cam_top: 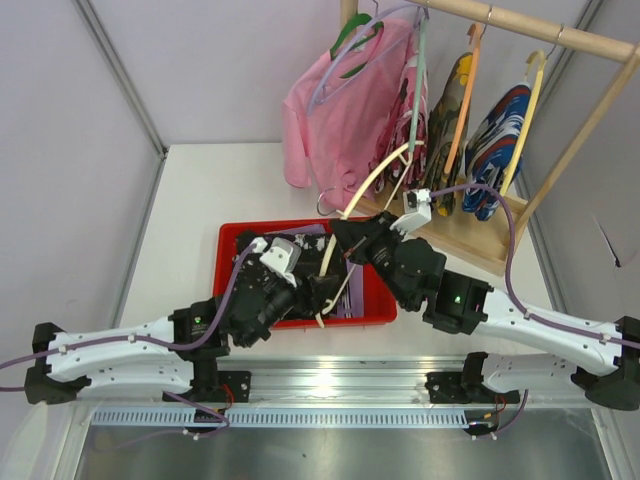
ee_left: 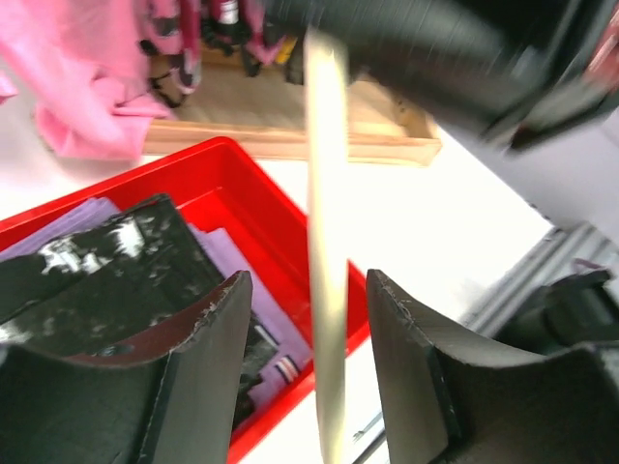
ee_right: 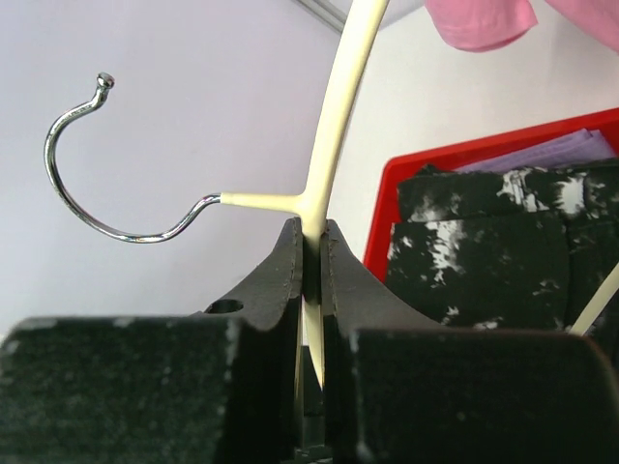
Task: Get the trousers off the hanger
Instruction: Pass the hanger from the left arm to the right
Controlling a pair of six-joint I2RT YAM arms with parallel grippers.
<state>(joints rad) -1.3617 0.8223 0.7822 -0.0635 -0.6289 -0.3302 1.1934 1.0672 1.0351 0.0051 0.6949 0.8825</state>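
The metal hook should stay free for hanging on the rack, so my left gripper should next grab the cream hanger (cam_top: 375, 180) by its lower arm (cam_top: 324, 270).
The cream hanger (cam_top: 375, 180) is bare and tilted over the red bin (cam_top: 228, 262). My right gripper (cam_top: 348, 238) is shut on the hanger (ee_right: 334, 135) at its neck, just below the metal hook (ee_right: 87, 193). My left gripper (cam_top: 322, 293) is open, with the hanger's lower arm (ee_left: 327, 290) passing between its fingers without touching them. The black speckled trousers (ee_right: 484, 251) and the lavender trousers (ee_right: 551, 153) lie in the bin, off the hanger. Both also show in the left wrist view: black (ee_left: 106, 251), lavender (ee_left: 247, 285).
A wooden rack (cam_top: 480, 232) stands at the back right, with a pink shirt (cam_top: 340, 110) and patterned garments (cam_top: 498, 135) on hangers. Both arms crowd together over the bin's right half. The table's front edge is a metal rail (cam_top: 330, 385).
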